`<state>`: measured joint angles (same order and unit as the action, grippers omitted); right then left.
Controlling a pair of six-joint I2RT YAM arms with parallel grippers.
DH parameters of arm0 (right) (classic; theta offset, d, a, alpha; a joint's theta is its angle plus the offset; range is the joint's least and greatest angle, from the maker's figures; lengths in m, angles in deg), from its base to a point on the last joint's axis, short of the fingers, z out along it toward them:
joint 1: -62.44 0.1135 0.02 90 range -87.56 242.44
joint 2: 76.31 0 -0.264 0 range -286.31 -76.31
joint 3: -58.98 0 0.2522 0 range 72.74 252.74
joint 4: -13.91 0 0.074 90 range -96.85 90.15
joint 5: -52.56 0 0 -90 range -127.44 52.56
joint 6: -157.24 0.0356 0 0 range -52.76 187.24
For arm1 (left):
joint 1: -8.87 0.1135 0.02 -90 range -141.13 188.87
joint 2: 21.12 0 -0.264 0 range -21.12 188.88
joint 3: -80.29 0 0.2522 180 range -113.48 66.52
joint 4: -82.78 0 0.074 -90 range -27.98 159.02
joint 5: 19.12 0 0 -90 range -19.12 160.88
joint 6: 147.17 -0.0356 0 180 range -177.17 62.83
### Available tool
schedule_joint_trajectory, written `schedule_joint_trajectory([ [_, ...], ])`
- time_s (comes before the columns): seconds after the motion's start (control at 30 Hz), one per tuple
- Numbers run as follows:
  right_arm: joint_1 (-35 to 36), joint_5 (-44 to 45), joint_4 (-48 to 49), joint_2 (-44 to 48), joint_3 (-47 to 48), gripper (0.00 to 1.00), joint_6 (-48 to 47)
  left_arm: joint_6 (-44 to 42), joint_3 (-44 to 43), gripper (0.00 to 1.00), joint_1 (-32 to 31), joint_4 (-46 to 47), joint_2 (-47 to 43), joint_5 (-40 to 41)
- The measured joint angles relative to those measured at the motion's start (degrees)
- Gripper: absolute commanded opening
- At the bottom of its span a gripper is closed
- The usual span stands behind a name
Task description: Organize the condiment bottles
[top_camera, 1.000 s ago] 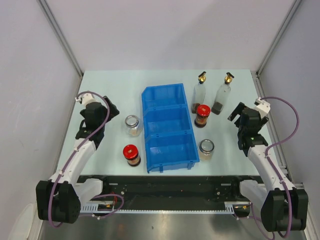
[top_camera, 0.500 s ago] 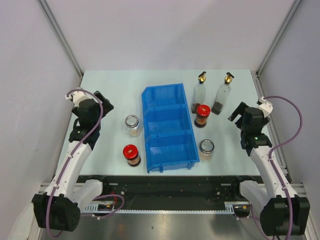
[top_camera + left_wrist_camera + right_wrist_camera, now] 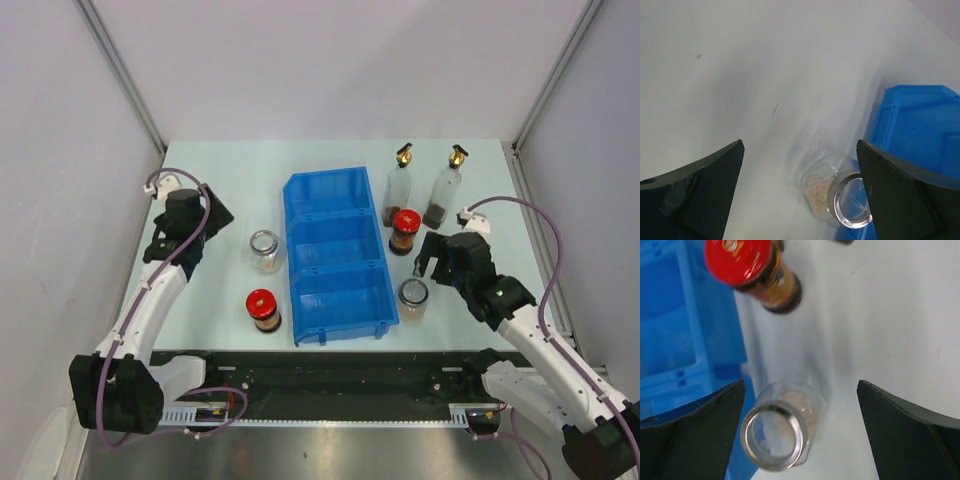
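Note:
Next, my right gripper grips the clear silver-lidded jar by its silver lid, so the jar's base stays free to stand in the bin.
Two tall clear bottles with gold spouts stand at the back right. A brown red-lidded jar stands right of the bin, and another stands front left. One silver-lidded clear jar stands left of the bin, and another front right. My left gripper is open, up and left of the left silver-lidded jar. My right gripper is open above the right silver-lidded jar, which lies between the fingers, untouched. The red-lidded jar stands beyond it.
The blue three-compartment bin lies in the middle of the table, with nothing in its compartments. It shows at the right edge of the left wrist view and the left edge of the right wrist view. Grey walls enclose the table.
My right arm has swung left and forward, from the table's right side to over the front right silver-lidded jar. My left gripper shifted slightly and now points at bare table beside the left silver-lidded jar.

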<state>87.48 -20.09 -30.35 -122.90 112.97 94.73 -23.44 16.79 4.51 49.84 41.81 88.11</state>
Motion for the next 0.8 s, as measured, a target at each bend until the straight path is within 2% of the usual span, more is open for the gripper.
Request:
schedule_joint_trajectory([
  [0.13, 5.01, 0.55, -4.68, 1.11, 0.0, 1.0, 2.95, 0.63, 0.0, 1.0, 0.0, -0.85, 0.63, -1.4],
  [0.3, 8.0, 0.92, -7.96, 0.46, 0.0, 1.0, 5.92, 0.83, 0.0, 1.0, 0.0, -0.92, 0.68, -2.54],
  [0.8, 17.14, 5.14, -7.74, -7.32, 0.0, 1.0, 16.04, 0.87, 0.0, 1.0, 0.0, -0.9, 0.68, -2.91],
])
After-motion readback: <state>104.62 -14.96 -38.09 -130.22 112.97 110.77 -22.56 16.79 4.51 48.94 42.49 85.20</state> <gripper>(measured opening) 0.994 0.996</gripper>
